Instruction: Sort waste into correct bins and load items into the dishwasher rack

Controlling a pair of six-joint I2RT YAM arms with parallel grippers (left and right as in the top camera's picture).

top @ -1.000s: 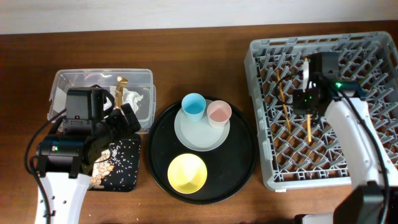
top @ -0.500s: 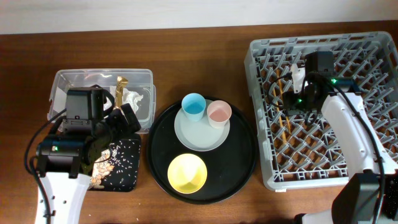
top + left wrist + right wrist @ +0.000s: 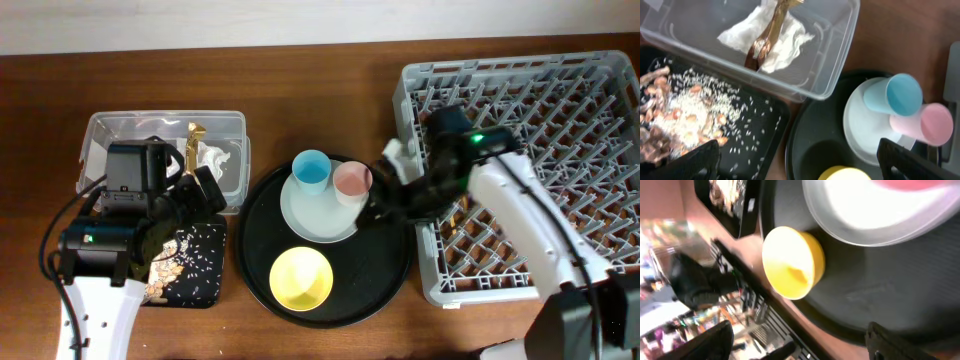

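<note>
The left gripper grips the blue cup by its rim (image 3: 310, 165) (image 3: 899, 94) next. That leaves the blue cup's base free for my right gripper to rack it.
My right gripper (image 3: 380, 196) stands open and empty over the right edge of the round black tray (image 3: 258, 240), just right of the pink cup (image 3: 352, 180). The pink cup and the blue cup (image 3: 311, 168) stand on the pale plate (image 3: 322, 218), with the yellow bowl (image 3: 301, 278) in front. In the right wrist view the bowl (image 3: 792, 262) and plate (image 3: 875, 215) lie ahead of the open gripper (image 3: 800, 345). My left gripper (image 3: 205, 190) hangs open between the bins. The clear tub (image 3: 835, 60) holds tissue (image 3: 785, 45) and a foil wrapper (image 3: 767, 35). Food scraps (image 3: 670, 105) lie in the black rectangular tray (image 3: 205, 265).
The grey dishwasher rack (image 3: 560, 100) fills the right side, and my right arm reaches out across its left wall. The clear tub (image 3: 120, 130) and the black rectangular tray sit close together at the left, next to the round tray.
My right gripper has opened, left the chopsticks in the rack and swung left out of it to the round tray beside the pink cup. The left arm has not moved.
</note>
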